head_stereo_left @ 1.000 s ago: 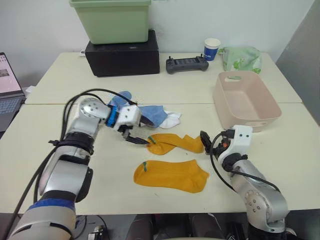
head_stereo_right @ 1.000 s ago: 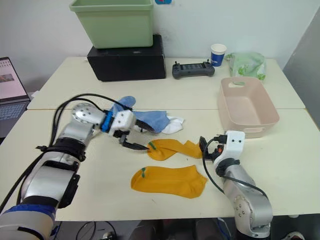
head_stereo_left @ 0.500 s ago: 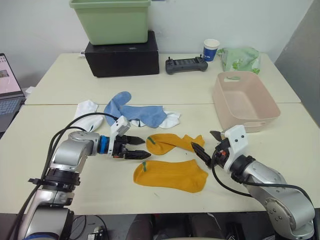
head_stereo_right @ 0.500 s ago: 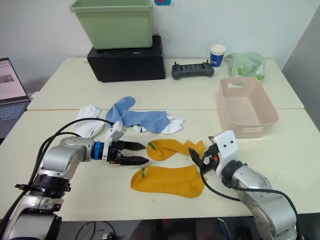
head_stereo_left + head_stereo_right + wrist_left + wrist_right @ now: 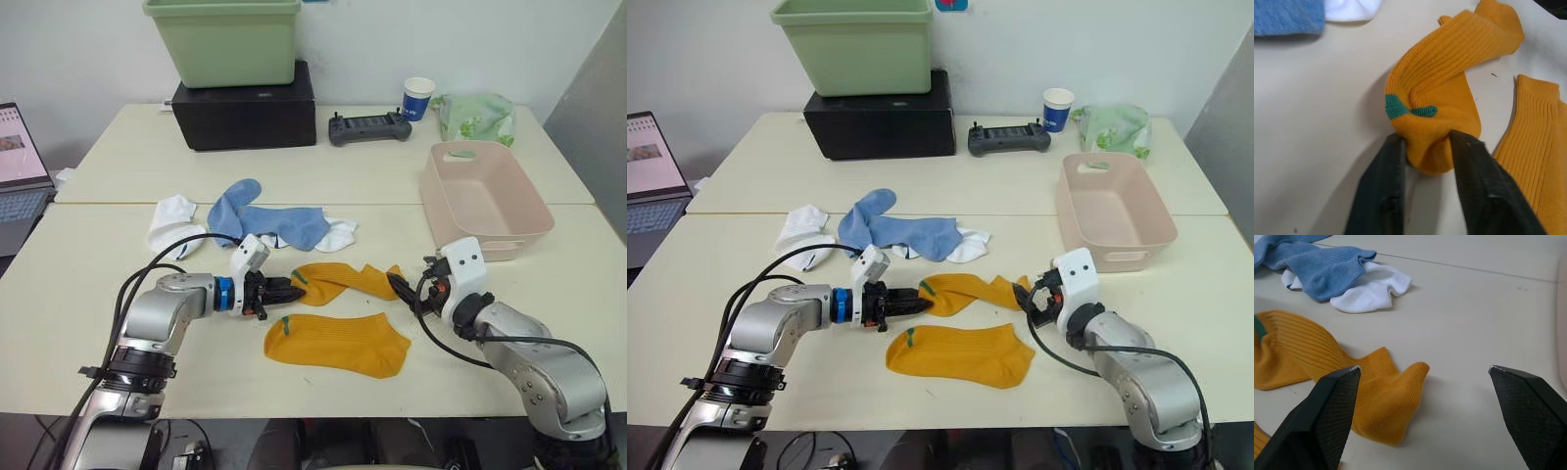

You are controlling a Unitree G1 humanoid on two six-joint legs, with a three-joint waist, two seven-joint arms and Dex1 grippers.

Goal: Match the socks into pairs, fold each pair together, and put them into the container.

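The crumpled orange sock needs to lie straight for pairing, so my right gripper will next grab the sock's end [image 5: 388, 283] [image 5: 1396, 404] opposite its green mark.
Two mustard-orange socks lie at the table's front middle: one crumpled [image 5: 345, 278], one flat [image 5: 337, 344] just in front of it. My left gripper [image 5: 1426, 147] is shut on the crumpled sock's green-marked end [image 5: 1410, 110]. My right gripper [image 5: 1422, 368] stands open, its fingers on either side of that sock's other end [image 5: 1393, 391] without touching it. Two light blue socks [image 5: 266, 220] lie overlapped behind, with one white sock [image 5: 170, 219] to their left and another [image 5: 339, 235] partly under them. The pink container [image 5: 485, 201] stands at the right.
Along the back are a green bin [image 5: 233, 41] on a black box [image 5: 245, 103], a controller [image 5: 366, 127], a paper cup [image 5: 418, 97] and a pale green bag [image 5: 475, 116]. A laptop [image 5: 20, 157] sits at the far left.
My left gripper moved right to the crumpled orange sock and closed on its green-marked end. The right gripper shifted to the sock's other end and stayed open.
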